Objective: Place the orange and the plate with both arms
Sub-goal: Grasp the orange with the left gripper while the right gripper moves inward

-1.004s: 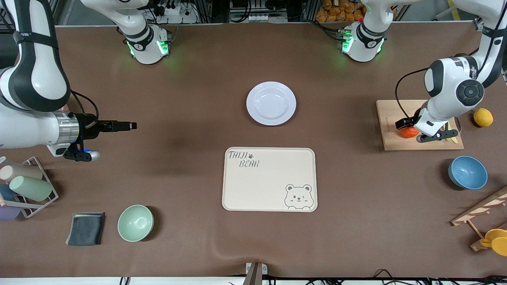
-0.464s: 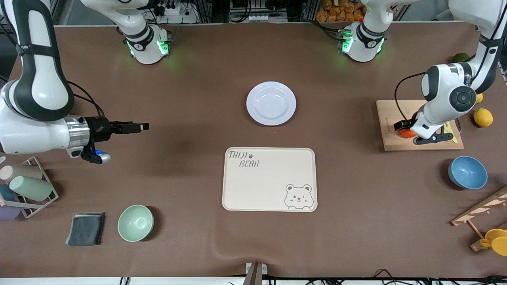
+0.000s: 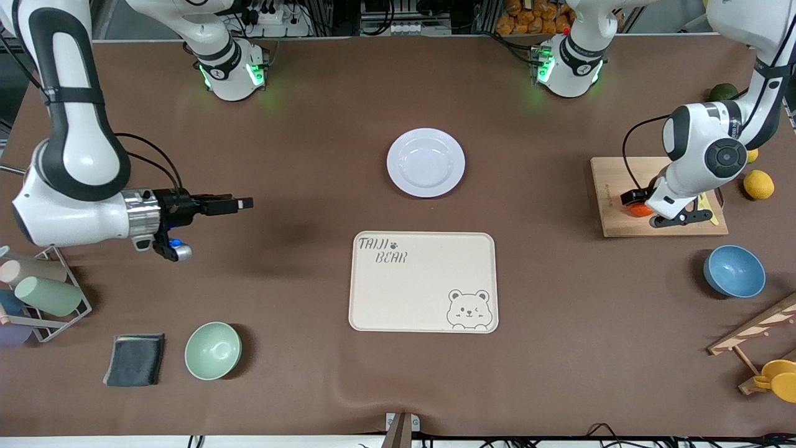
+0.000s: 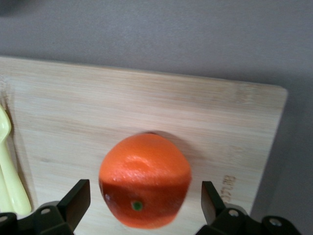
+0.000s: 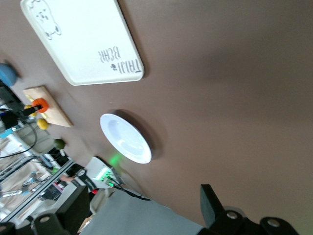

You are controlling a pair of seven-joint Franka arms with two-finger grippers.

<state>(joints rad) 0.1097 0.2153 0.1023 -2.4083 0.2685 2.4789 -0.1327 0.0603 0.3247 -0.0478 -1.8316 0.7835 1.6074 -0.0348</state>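
My left gripper should next take hold of the orange (image 3: 638, 209) by its round sides, so that it can put the orange onto the pale lavender plate (image 3: 426, 162).
The orange (image 3: 638, 209) lies on the wooden cutting board (image 3: 612, 186) at the left arm's end of the table. My left gripper (image 3: 635, 204) is down over it, open, one finger on each side of the orange (image 4: 145, 180) with a gap on both sides. The pale lavender plate (image 3: 426, 162) sits mid-table, farther from the front camera than the bear tray; it also shows in the right wrist view (image 5: 125, 138). My right gripper (image 3: 239, 203) is open and empty, held level over bare table toward the right arm's end.
The cream bear tray (image 3: 423, 282) lies mid-table. A blue bowl (image 3: 734, 271), lemons (image 3: 758, 184) and a dark green fruit (image 3: 722, 92) surround the board. A green bowl (image 3: 212, 350), grey cloth (image 3: 135, 359) and cup rack (image 3: 43, 292) sit at the right arm's end.
My right gripper has moved toward the table's middle, in the plate's direction. My left gripper has shifted slightly lower onto the orange and then held there.
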